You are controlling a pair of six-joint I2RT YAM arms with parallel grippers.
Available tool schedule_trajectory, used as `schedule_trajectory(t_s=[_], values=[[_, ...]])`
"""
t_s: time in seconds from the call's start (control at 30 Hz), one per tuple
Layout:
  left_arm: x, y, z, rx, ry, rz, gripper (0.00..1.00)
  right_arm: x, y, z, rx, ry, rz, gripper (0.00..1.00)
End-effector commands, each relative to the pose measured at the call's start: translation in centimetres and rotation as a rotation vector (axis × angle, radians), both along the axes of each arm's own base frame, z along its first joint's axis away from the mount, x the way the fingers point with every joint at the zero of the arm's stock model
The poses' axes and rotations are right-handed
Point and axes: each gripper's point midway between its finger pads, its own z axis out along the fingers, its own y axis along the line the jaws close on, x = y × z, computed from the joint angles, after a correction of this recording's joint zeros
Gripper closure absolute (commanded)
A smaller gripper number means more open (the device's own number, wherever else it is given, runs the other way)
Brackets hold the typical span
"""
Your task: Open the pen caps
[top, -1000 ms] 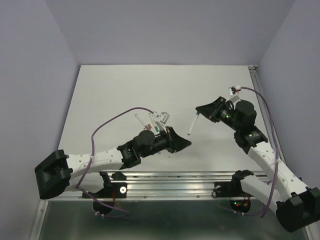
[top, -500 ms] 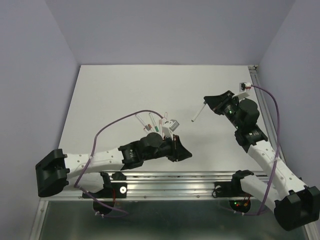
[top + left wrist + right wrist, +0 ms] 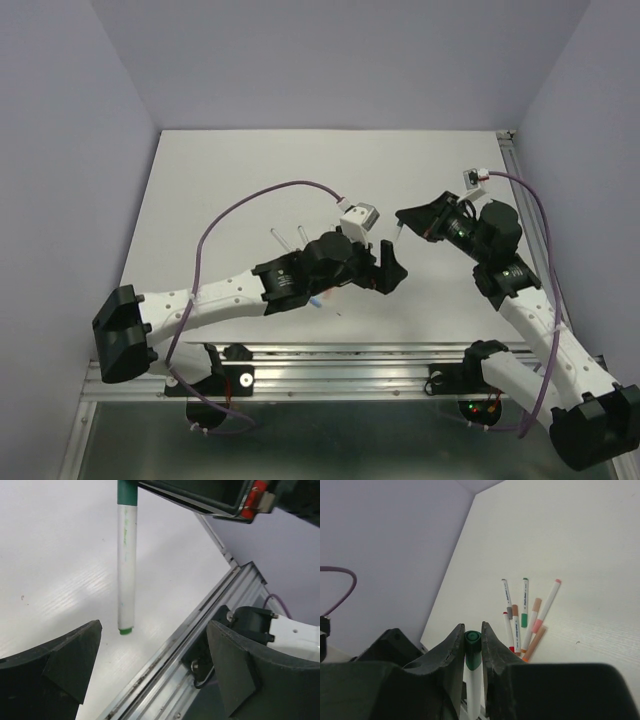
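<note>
The pen's body hangs beyond my fingers, so I would miss if I closed now. I need to move my left gripper toward the white pen's body (image 3: 398, 233) (image 3: 126, 580) before it closes on the body.
My right gripper (image 3: 472, 630) is shut on the green pen cap (image 3: 472, 647) of a white pen, whose barrel (image 3: 126, 565) hangs down above the table, ending in a green tip (image 3: 125, 630). From the top view this pen (image 3: 397, 233) is between both grippers. My left gripper (image 3: 152, 650) stands wide open just below the pen, touching nothing; it is also in the top view as the left gripper (image 3: 392, 268), close to the right gripper (image 3: 405, 222). Several capped pens (image 3: 525, 615) lie in a loose bunch on the table, with a green cap (image 3: 524, 620) and a pink cap (image 3: 537, 626) among them.
The left arm covers part of the pen bunch (image 3: 290, 240) in the top view. A metal rail (image 3: 340, 355) runs along the table's near edge, also visible as the rail (image 3: 200, 625) under the left gripper. Purple walls enclose the white table (image 3: 250, 180).
My left gripper has opened wide and swung up and to the right, toward the right gripper. The right gripper has shifted a little with the green pen still in it.
</note>
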Motion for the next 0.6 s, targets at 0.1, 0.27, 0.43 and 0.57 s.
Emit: schedule_trajectory(t_s=[0.1, 0.27, 0.43, 0.57], values=[[2.6, -0.8, 1.7, 0.033, -0.096, 0.008, 0.01, -2.6, 1.6, 2.6, 0.069, -0.04, 0.141, 0.99], [3.2, -1.3, 1.2, 0.022, -0.084, -0.015, 0.26, -3.1, 1.7, 2.2, 0.083, -0.007, 0.159, 0.99], [3.1, -2.0, 0.7, 0.016, -0.069, -0.044, 0.48, -3.0, 2.0, 1.4, 0.09, 0.015, 0.169, 0.99], [2.6, -2.7, 0.4, 0.013, -0.06, -0.085, 0.49, -2.8, 2.1, 0.6, 0.079, 0.028, 0.173, 0.99]])
